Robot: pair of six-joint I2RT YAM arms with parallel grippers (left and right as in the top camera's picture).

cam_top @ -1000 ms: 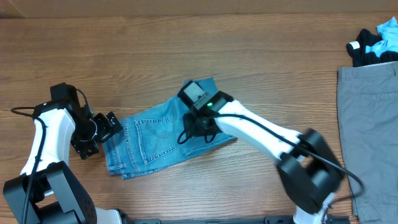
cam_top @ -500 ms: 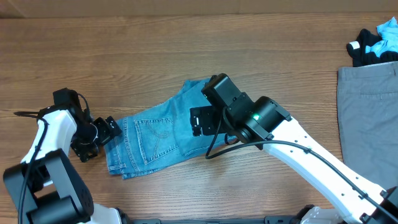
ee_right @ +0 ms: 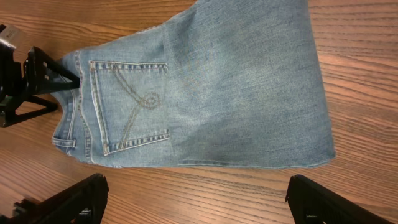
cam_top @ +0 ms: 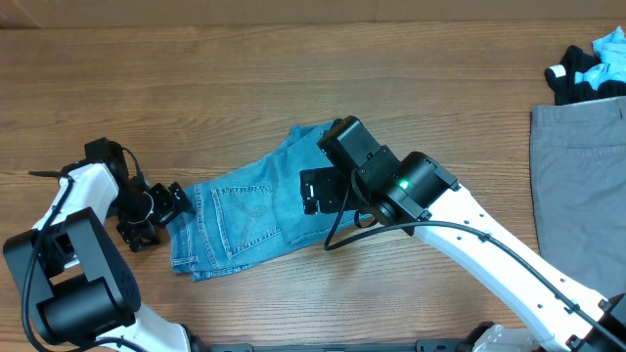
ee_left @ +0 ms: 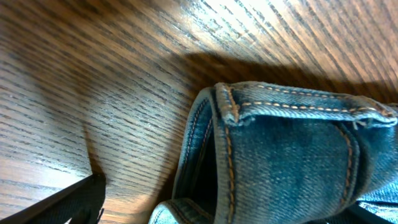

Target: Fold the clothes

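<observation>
My left gripper should next grab the waistband end (cam_top: 190, 239) of the jeans (cam_top: 249, 213) and leave the other half free, so that it can fold that end over the other half.
Folded light blue denim jeans (cam_top: 249, 213) lie on the table left of centre, one stitched back pocket (ee_right: 127, 106) facing up. My left gripper (cam_top: 164, 215) is low at their left edge, open. In the left wrist view the waistband (ee_left: 292, 149) fills the lower right, with bare wood between it and the finger at the lower left. My right gripper (cam_top: 318, 191) hangs open above the jeans' right half, touching nothing. In the right wrist view its fingertips (ee_right: 68, 202) frame bare wood below the jeans (ee_right: 211, 81), and the left gripper (ee_right: 28, 81) shows at the far left.
Plain grey trousers (cam_top: 582, 196) lie flat along the table's right side. A small heap of black, white and cyan garments (cam_top: 592, 64) sits at the back right corner. Bare wood (cam_top: 293, 88) surrounds the jeans.
My right gripper let go of the jeans, opened and rose off them within the last second, and has held still since. The left gripper has shifted only slightly at the waistband.
</observation>
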